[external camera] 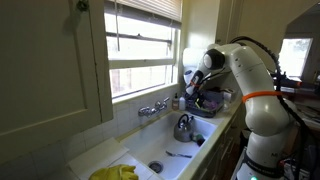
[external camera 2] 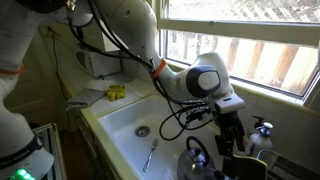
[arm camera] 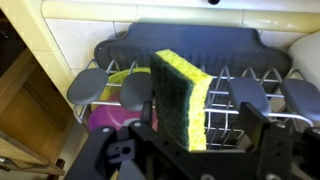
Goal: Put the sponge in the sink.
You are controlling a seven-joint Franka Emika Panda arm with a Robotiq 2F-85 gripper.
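Observation:
My open fingers leave a gap at the sponge's yellow side, so the sponge (arm camera: 180, 95) would stay in the rack if I lifted my gripper now.
The sponge (arm camera: 180, 95) is yellow with a dark green scouring face and stands on edge in the wire dish rack (arm camera: 235, 105) in the wrist view. My gripper (arm camera: 195, 112) is open around it: the left finger touches the green face and a gap separates the yellow side from the right finger. In both exterior views the gripper (external camera: 196, 88) (external camera 2: 232, 135) reaches down over the rack beside the white sink (external camera: 160, 145) (external camera 2: 120, 120). The sponge itself shows in the exterior views.
A metal kettle (external camera: 183, 127) (external camera 2: 195, 160) sits at the sink's end near the rack. A utensil (external camera 2: 150, 155) lies in the basin. The faucet (external camera: 152, 108) stands under the window. Yellow gloves (external camera: 115, 172) lie on the counter. A magenta item (arm camera: 105, 118) sits in the rack.

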